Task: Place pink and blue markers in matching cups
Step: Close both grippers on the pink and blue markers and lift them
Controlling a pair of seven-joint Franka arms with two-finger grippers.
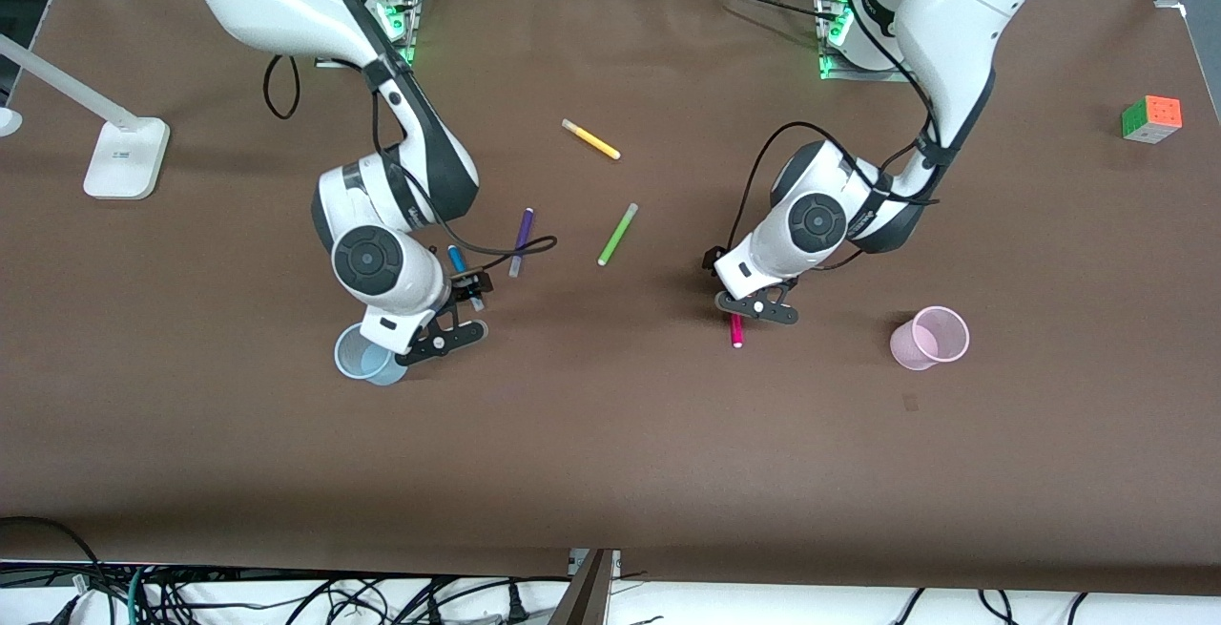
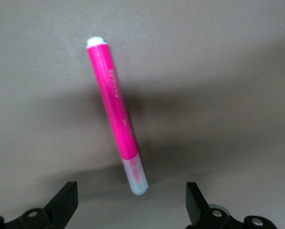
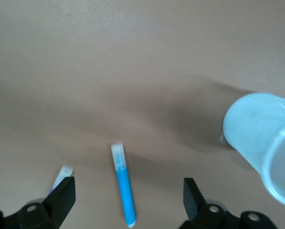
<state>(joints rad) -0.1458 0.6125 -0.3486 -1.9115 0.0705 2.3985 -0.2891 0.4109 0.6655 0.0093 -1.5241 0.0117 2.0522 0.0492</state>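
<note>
My left gripper should next take the magenta-pink marker by its pale cap end [image 2: 135, 176], so that it can put the marker in the light pink cup.
The sky-blue marker [image 1: 458, 259] lies on the brown table, partly under my right gripper [image 1: 465, 289]. In the right wrist view the marker [image 3: 123, 191] lies between the open fingers of the right gripper [image 3: 128, 188], with nothing gripped. The light blue cup [image 1: 367, 356] stands beside it, nearer the front camera, and shows in the right wrist view [image 3: 261, 138]. The magenta-pink marker [image 1: 736, 330] lies under my left gripper [image 1: 733, 289]. In the left wrist view the marker [image 2: 115, 114] has its pale cap end between the open fingers of the left gripper [image 2: 130, 192]. The light pink cup [image 1: 930, 337] stands toward the left arm's end.
A dark purple pen [image 1: 521, 241] lies close to the blue marker; its pale end shows in the right wrist view [image 3: 62, 173]. A lime green pen [image 1: 617, 235] and a yellow pen [image 1: 591, 139] lie mid-table. A puzzle cube [image 1: 1151, 118] and a white lamp base [image 1: 126, 159] sit near the table's ends.
</note>
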